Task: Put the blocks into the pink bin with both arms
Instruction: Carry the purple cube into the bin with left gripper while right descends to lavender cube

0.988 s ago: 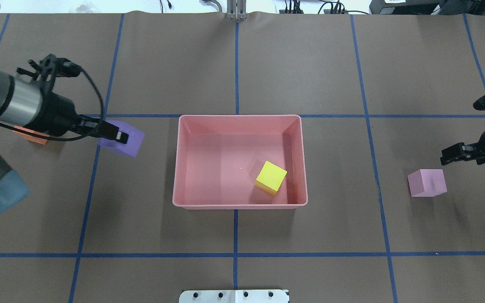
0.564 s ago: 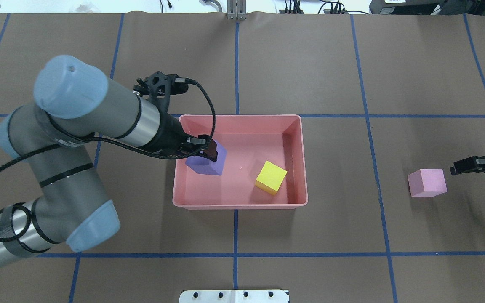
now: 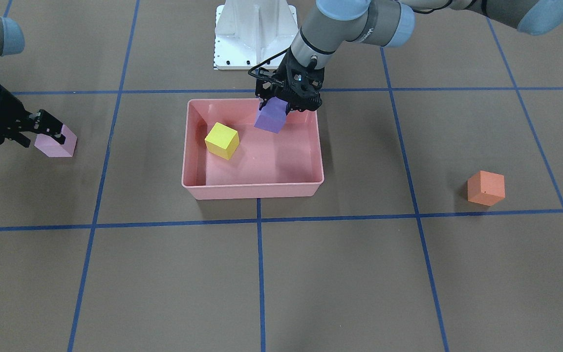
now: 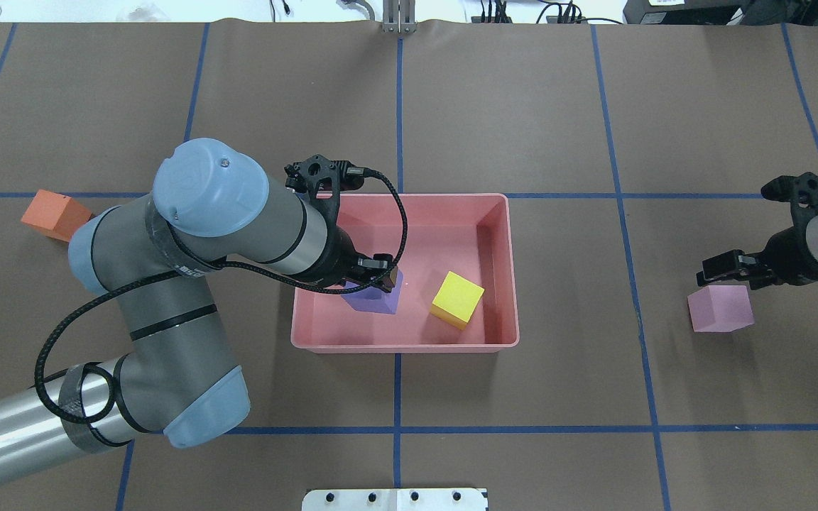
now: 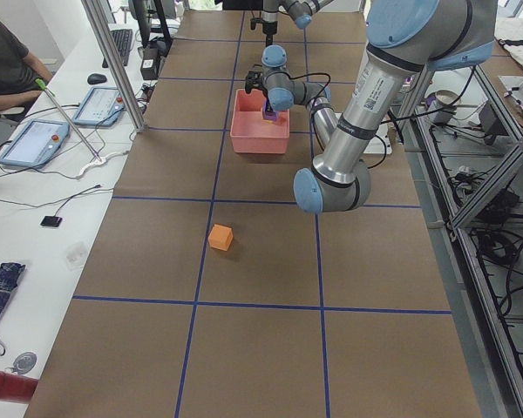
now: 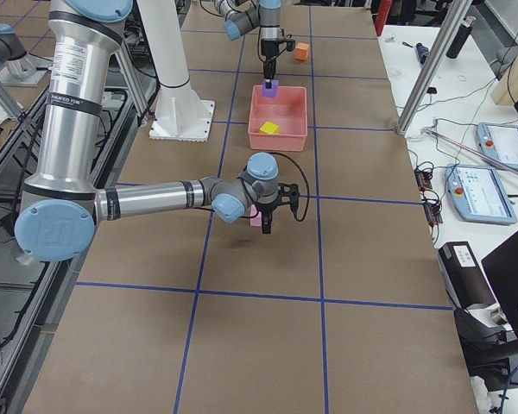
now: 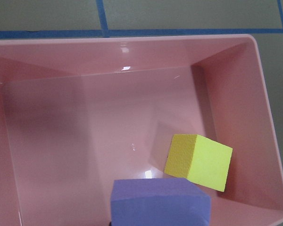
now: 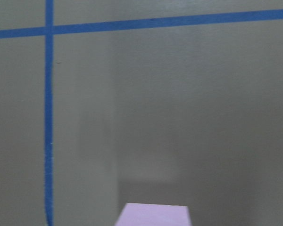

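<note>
The light pink cube should go into the pink bin (image 3: 268, 161) next, so my right gripper should grab the cube by its opposite sides.
The pink bin (image 4: 409, 199) stands mid-table and holds the yellow cube (image 4: 457, 299). My left gripper (image 4: 378, 275) is shut on the purple cube (image 4: 373, 299) and holds it tilted over the bin's left half, beside the yellow cube. The left wrist view shows the purple cube (image 7: 160, 202) above the bin floor (image 7: 85, 141). The light pink cube (image 4: 720, 309) sits on the table at the right. My right gripper (image 4: 727, 268) is open, over that cube's far edge (image 3: 56, 143). The orange cube (image 4: 54, 214) lies far left, alone.
The white pedestal base (image 3: 254, 34) stands at the robot's side of the table, behind the bin. Blue tape lines grid the brown table. A metal bracket (image 4: 398, 18) sits at the far edge. An operator and desks (image 5: 9, 70) flank the table.
My left arm carried the purple cube rightward from beside the orange cube to over the bin. My right gripper drew back right, then came left over the light pink cube.
</note>
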`<state>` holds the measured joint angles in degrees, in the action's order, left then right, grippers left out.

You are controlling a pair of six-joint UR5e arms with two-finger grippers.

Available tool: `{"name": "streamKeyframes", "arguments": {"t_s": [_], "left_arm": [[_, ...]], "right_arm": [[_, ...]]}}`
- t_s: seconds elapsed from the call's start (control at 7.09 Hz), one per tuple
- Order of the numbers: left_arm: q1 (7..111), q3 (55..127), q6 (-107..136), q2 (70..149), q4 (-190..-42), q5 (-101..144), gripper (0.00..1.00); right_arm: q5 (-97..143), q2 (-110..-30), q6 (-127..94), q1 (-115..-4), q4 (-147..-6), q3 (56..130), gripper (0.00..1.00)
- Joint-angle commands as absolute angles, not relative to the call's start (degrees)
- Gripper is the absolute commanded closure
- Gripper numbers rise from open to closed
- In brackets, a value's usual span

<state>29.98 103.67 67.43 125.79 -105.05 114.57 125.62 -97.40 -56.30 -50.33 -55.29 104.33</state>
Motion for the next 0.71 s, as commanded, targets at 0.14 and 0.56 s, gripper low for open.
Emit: {"name": "streamKeyframes", "arguments": {"t_s": [0.14, 0.56], "left_arm": [[26.9, 103.3, 67.6, 125.9, -104.9, 108.5, 0.00], [26.3, 103.3, 67.8, 125.8, -104.9, 107.1, 0.00]], "right_arm": [[124.3, -98.0, -56.6, -48.4, -55.4, 104.7, 0.00], [124.5, -97.6, -56.4, -49.9, -56.0, 105.4, 0.00]]}}
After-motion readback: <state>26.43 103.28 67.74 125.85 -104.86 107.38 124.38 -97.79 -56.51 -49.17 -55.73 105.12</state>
